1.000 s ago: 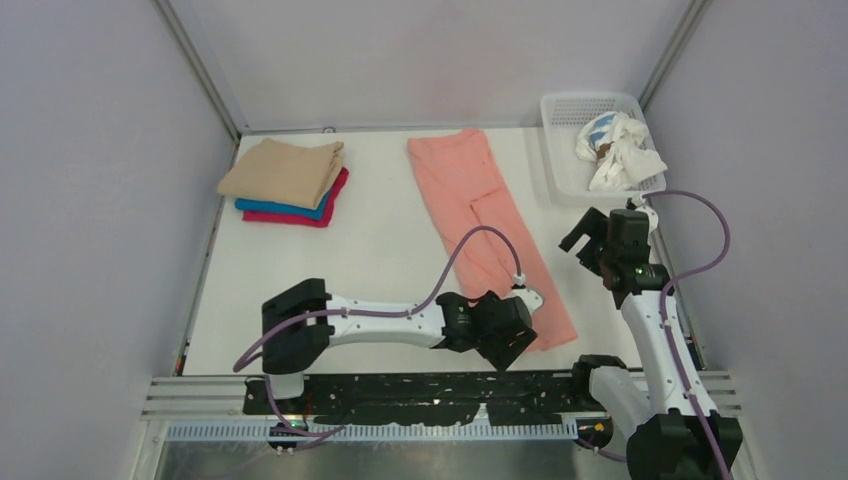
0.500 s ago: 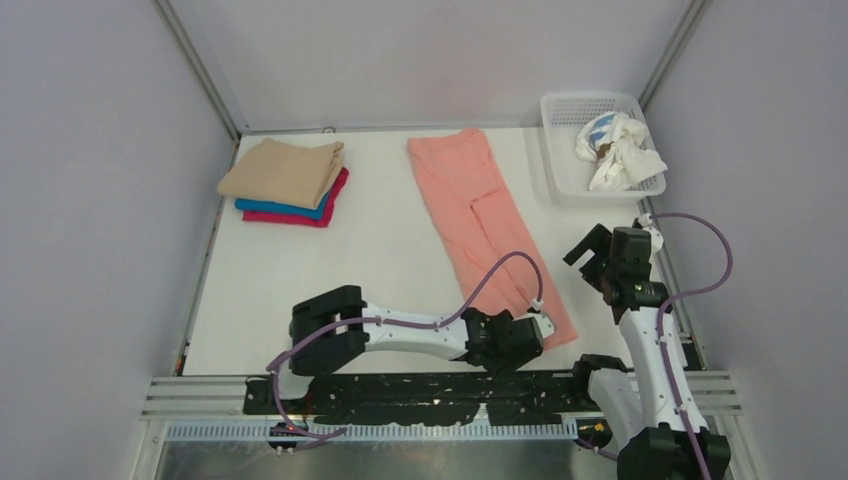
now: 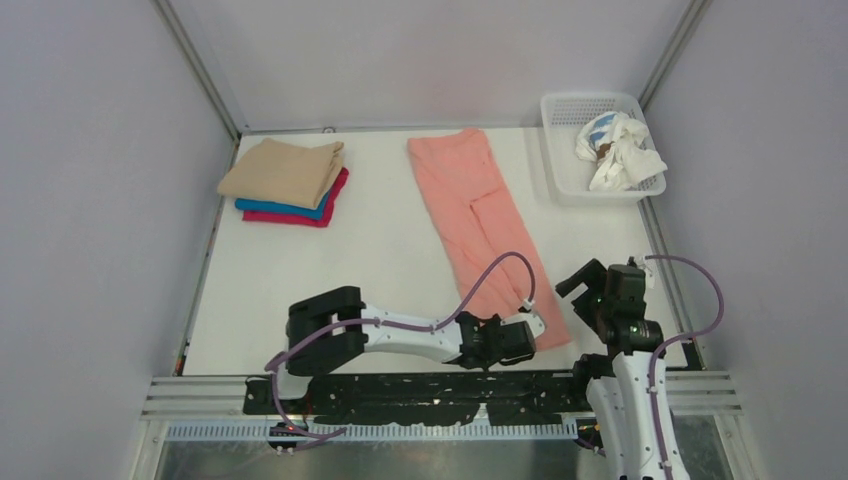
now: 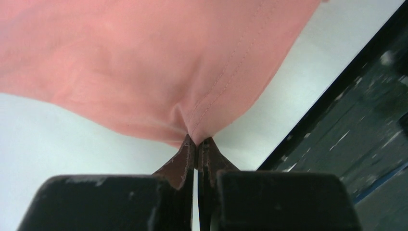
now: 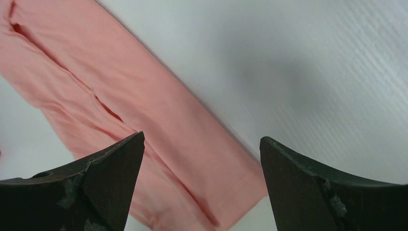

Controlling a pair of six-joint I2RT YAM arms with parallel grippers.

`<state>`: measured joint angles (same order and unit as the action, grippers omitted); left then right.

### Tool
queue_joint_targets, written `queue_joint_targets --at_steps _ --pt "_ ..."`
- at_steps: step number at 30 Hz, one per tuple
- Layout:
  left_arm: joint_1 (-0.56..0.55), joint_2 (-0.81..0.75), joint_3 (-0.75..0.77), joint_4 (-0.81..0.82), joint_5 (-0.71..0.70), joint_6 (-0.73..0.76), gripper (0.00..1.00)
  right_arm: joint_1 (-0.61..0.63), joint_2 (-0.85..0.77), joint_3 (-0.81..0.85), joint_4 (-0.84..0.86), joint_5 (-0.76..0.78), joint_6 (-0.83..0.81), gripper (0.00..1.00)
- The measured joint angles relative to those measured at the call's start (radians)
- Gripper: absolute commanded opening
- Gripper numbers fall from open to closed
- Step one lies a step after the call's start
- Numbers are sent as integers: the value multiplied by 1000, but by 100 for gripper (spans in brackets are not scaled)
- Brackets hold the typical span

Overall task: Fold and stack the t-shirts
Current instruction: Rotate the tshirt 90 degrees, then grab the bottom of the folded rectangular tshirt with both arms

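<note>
My left gripper holds the t-shirt's hem, so my right gripper should next grip the salmon-pink t-shirt's loose near corner (image 3: 565, 341) (image 5: 260, 193) across from it. Then the t-shirt can be folded evenly.
The salmon-pink t-shirt (image 3: 480, 210) lies folded into a long strip, running from the back middle of the table toward the near right. My left gripper (image 3: 527, 333) sits low at the strip's near end. In the left wrist view it (image 4: 196, 140) is shut on the salmon-pink t-shirt's (image 4: 159, 72) stitched hem, which puckers at the fingertips. My right gripper (image 3: 598, 287) hovers just right of that same end, open and empty. The right wrist view shows it (image 5: 202, 139) above the shirt's near corner (image 5: 159, 144). A tan t-shirt (image 3: 283, 170) tops a folded stack over a blue one (image 3: 283, 210) and a magenta one (image 3: 338, 192).
A white mesh basket (image 3: 556, 150) holding crumpled white cloth (image 3: 618, 150) stands at the back right. The black rail of the arm bases (image 3: 400, 385) runs along the near edge, close behind the left gripper. Grey walls close in both sides.
My left gripper has slid right to the shirt's near end and shut on its hem. The right arm has drawn back toward the near edge, still open.
</note>
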<state>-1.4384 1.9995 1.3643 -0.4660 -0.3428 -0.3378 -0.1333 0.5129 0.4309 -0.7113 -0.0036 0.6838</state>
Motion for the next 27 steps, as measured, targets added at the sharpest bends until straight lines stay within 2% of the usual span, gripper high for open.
queue_joint_targets --at_steps 5,8,10,14,17,19,23,27 --pt "0 -153 -214 18 -38 -48 0 21 7 -66 -72 -89 3 95" --pt "0 -230 -314 15 -55 -85 0 88 30 -64 -83 -114 0 95" --pt "0 -277 -369 13 -56 -111 0 221 43 -54 -80 -101 0 95" --pt "0 -349 -450 18 -51 -164 0 637 159 48 -67 11 42 95" --pt "0 -402 -507 23 -54 -208 0 836 245 124 -55 99 88 96" --pt "-1 -423 -531 27 -57 -229 0 882 252 139 -63 133 112 98" --pt "-3 -429 -539 36 -58 -247 0 897 180 127 -109 130 134 100" --pt "-16 -424 -538 43 -68 -253 0 898 131 27 -105 34 144 88"
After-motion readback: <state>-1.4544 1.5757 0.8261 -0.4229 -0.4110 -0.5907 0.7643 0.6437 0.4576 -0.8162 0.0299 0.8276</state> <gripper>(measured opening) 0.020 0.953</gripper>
